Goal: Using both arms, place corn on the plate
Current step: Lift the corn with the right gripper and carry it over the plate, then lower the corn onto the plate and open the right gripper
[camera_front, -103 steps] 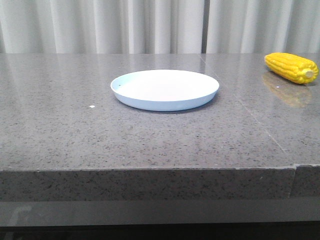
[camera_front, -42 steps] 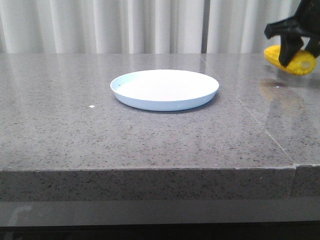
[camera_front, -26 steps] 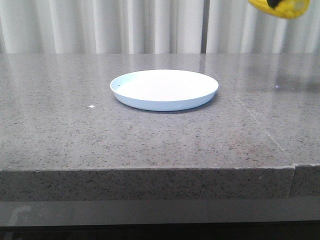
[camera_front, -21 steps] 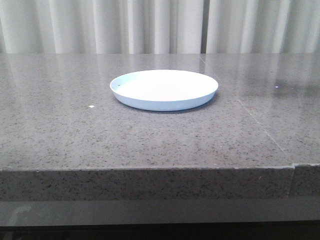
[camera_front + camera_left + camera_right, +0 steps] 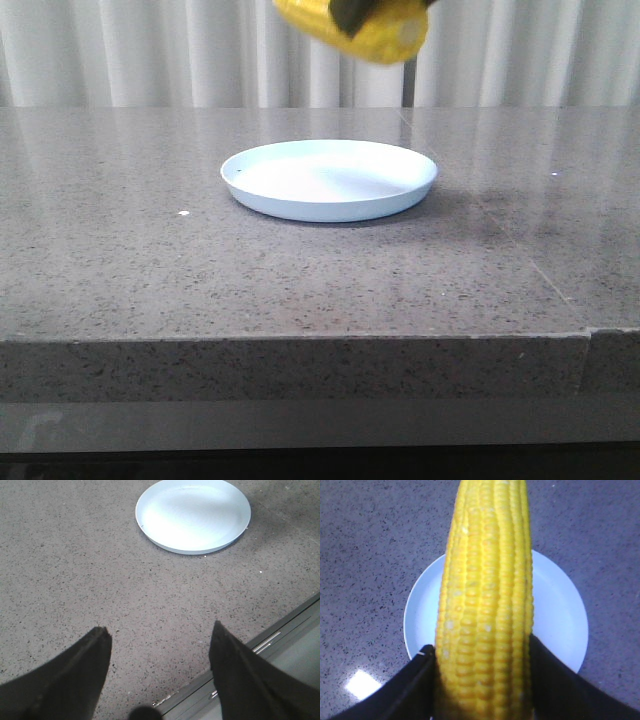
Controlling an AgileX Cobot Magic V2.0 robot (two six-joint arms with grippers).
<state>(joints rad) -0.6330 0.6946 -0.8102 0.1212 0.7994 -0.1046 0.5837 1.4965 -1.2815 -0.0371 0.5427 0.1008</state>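
Observation:
I need to lower the yellow corn before my right gripper lets go of it, because it is high above the pale plate in the front view. The corn would fall if I opened now.
The yellow corn [image 5: 352, 28] hangs in the air above the pale plate [image 5: 329, 178], at the top edge of the front view. My right gripper [image 5: 482, 650] is shut on the corn [image 5: 485, 605], one black finger on each side of the cob. Seen from the right wrist, the plate [image 5: 560, 620] lies directly below the cob. In the front view only a dark tip of the right gripper [image 5: 350, 14] shows against the corn. My left gripper [image 5: 159, 632] is open with nothing between its fingers, over the bare table, well short of the plate [image 5: 193, 513].
The grey speckled stone table [image 5: 150, 260] has its front edge [image 5: 300, 340] near the camera. A seam [image 5: 520, 250] runs across the table's right part. White curtains [image 5: 150, 50] hang behind. In the left wrist view the table's edge [image 5: 260, 640] lies near the left gripper.
The right gripper took hold of the corn at the far right, lifted it out of view, and now it hangs over the plate. The plate has not moved.

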